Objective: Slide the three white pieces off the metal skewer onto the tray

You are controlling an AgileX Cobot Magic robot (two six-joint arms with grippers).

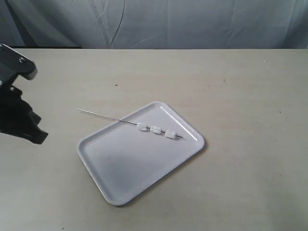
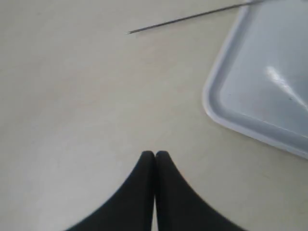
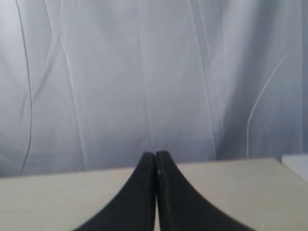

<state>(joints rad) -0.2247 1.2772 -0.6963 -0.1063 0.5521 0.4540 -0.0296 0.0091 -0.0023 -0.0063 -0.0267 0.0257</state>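
The skewer (image 1: 106, 116) needs to be held while the white pieces slide off, so my left gripper will grab the metal skewer's bare end next.
A white tray (image 1: 120, 166) lies mid-table. The thin metal skewer (image 1: 106, 116) rests across its far rim, its bare end sticking out left over the table. Three white pieces (image 1: 155, 129) sit threaded in a row on the skewer's right part, above the tray. My left gripper (image 1: 39, 137) hovers at the left edge of the exterior view, well left of the tray. In the left wrist view the left gripper (image 2: 154, 154) is shut and empty, with the skewer (image 2: 187, 18) tip and tray (image 2: 226, 113) corner beyond it. My right gripper (image 3: 156, 154) is shut, empty, facing the curtain; it is outside the exterior view.
A beige table (image 1: 240, 96) spreads around the tray. A grey-blue curtain (image 1: 168, 21) hangs along the far edge. The right wrist view shows the curtain (image 3: 120, 72) and a pale object's corner (image 3: 296, 166) at the side.
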